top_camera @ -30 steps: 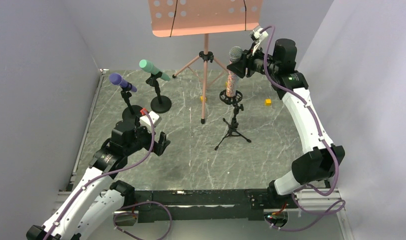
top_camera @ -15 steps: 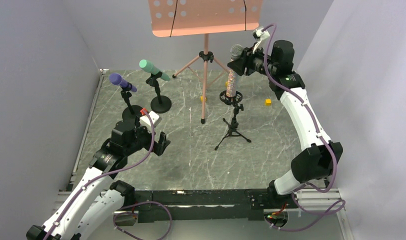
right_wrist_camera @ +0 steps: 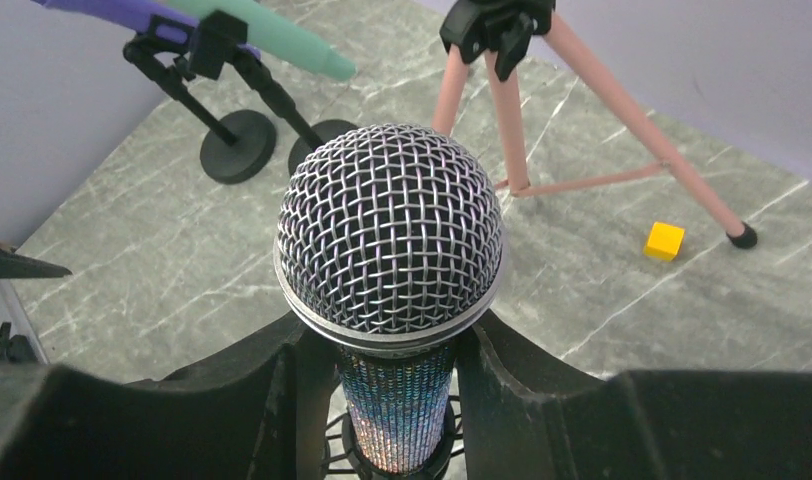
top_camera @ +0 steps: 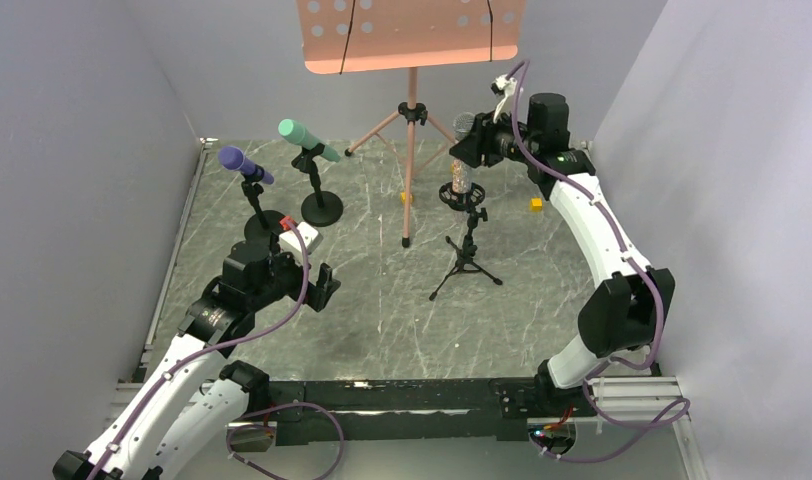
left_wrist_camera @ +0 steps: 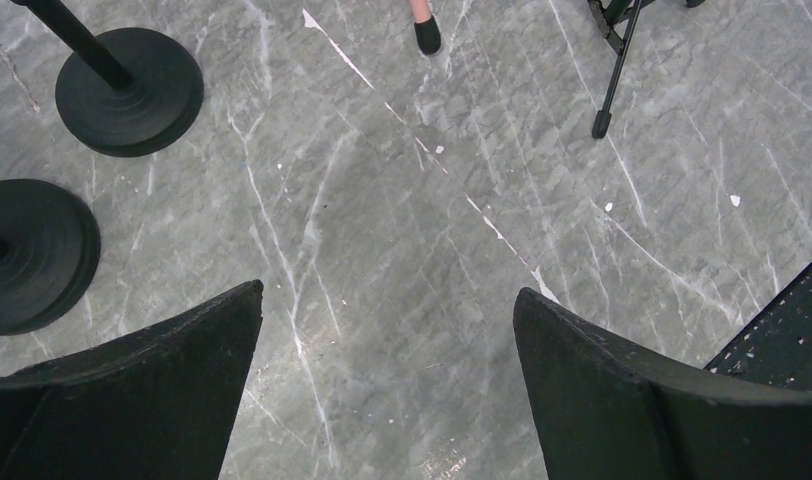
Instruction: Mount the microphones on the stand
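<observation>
The glittery microphone has only its lower end in the ring mount (top_camera: pixel 462 195), and its head is high above. The microphone would fall short if my right gripper opened now, so I should first lower the gripper about 6 cm and move it back about 5 cm toward my base.
The glittery microphone (top_camera: pixel 461 172) with a silver mesh head (right_wrist_camera: pixel 390 235) stands upright, its lower end inside the ring mount (top_camera: pixel 462 195) of a small black tripod stand (top_camera: pixel 467 262). My right gripper (top_camera: pixel 470 142) (right_wrist_camera: pixel 392 345) is shut on its sparkly body just under the head. The mint-green microphone (top_camera: pixel 307 140) and the purple microphone (top_camera: pixel 244 165) sit tilted in clips on two round-base stands (top_camera: pixel 322 208) at the left. My left gripper (top_camera: pixel 320 285) (left_wrist_camera: pixel 387 300) hangs open over bare table, holding nothing.
A pink music stand (top_camera: pixel 412 35) on a pink tripod rises at the back centre, one leg (right_wrist_camera: pixel 622 110) close behind the glittery microphone. A yellow cube (top_camera: pixel 535 204) (right_wrist_camera: pixel 664 241) lies at the back right. Grey walls close in on both sides.
My right gripper has come down and slightly left, sinking the glittery microphone deeper into the ring mount. The left arm has not moved.
</observation>
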Controlling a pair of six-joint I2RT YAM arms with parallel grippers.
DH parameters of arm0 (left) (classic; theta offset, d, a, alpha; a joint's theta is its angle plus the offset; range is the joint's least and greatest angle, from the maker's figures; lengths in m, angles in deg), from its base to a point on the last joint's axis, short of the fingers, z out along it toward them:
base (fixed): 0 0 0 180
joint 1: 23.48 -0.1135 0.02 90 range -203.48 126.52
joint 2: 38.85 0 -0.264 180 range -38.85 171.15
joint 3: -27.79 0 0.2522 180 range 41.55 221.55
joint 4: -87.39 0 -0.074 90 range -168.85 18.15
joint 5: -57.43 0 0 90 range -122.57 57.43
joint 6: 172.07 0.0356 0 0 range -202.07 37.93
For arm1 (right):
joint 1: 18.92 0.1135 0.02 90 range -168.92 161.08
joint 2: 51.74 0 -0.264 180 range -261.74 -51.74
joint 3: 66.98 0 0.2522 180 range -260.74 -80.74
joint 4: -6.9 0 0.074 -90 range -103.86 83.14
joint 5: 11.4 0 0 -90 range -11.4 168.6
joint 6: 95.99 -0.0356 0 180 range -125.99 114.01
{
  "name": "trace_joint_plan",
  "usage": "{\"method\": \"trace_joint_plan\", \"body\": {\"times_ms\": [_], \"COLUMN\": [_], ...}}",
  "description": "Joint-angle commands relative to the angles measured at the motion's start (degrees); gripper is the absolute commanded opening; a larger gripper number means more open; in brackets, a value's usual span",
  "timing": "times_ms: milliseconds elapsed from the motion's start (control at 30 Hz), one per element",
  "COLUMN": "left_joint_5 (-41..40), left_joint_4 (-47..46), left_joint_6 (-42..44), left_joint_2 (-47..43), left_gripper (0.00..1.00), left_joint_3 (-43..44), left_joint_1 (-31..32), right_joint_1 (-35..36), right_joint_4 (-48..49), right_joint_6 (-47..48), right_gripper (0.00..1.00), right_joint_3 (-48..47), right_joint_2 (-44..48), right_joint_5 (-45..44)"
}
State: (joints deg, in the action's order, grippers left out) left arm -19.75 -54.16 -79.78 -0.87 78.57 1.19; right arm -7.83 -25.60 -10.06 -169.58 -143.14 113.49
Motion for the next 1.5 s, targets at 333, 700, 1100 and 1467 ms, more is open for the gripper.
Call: {"method": "trace_joint_plan", "body": {"times_ms": [333,700,1100,1467], "left_joint_5": [1.17,1.17,0.98,1.37], "left_joint_4": [-1.4,-1.4,-1.67,-2.51], "left_joint_6": [-0.26,-0.35,-0.61,-0.57], "left_joint_2": [-0.27,-0.3,-0.42,-1.31], "left_gripper": [0.99,0.99,0.99,0.99], "left_joint_3": [1.75,1.66,1.48,1.23], "left_joint_1": [-0.41,-0.43,-0.41,-0.41], "right_joint_1": [0.62,0.63,0.17,-1.49], "right_joint_4": [-17.03,-17.81,-21.07,-22.1], "right_joint_6": [7.18,11.73,13.83,17.17], "right_gripper": [0.01,0.03,0.74,0.86], "right_joint_3": [12.28,17.72,5.52,5.03], "right_joint_2": [-1.16,0.83,1.99,7.9], "right_joint_5": [3.31,6.56,9.62,6.24]}}
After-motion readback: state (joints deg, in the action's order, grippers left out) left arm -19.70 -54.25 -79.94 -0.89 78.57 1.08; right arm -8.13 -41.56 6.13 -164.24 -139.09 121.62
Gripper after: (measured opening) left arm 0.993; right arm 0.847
